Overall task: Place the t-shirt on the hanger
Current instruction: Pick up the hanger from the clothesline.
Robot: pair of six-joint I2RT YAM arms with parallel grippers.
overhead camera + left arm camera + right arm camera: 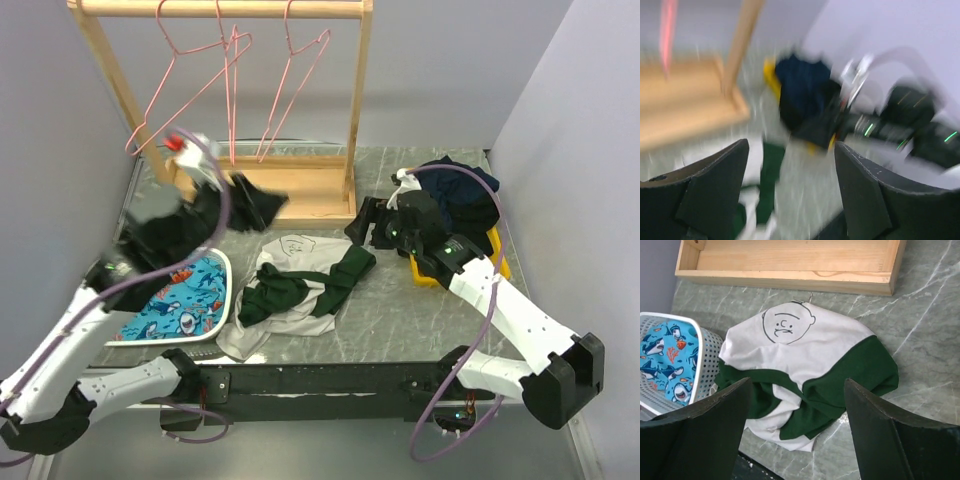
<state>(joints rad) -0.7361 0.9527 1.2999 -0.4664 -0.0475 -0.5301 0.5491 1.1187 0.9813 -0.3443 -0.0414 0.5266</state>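
Observation:
The robot should next use its left gripper to grab the pink wire hanger nearest the yellow bin by one sloping arm (276, 104). That leaves the opposite arm free to enter the t-shirt (300, 285).
The green and white t-shirt (300, 285) lies crumpled on the marble table, its line-drawn face print up (805, 355); a blurred part of it also appears in the left wrist view (771, 170). Three pink wire hangers (232, 90) hang from the wooden rack's rail. My left gripper (262, 203) hovers raised near the rack's base, behind and left of the shirt; its jaws (790, 170) stand open with nothing between them. My right gripper (365, 225) hangs just right of the shirt, open and empty (796, 410).
A white basket (228, 290) holding blue shark-print cloth sits left of the shirt. A navy-black clothes heap (465, 200) fills a yellow bin (498, 262) at the back right. The wooden rack's base (300, 190) stands behind the shirt. Walls close in on both sides.

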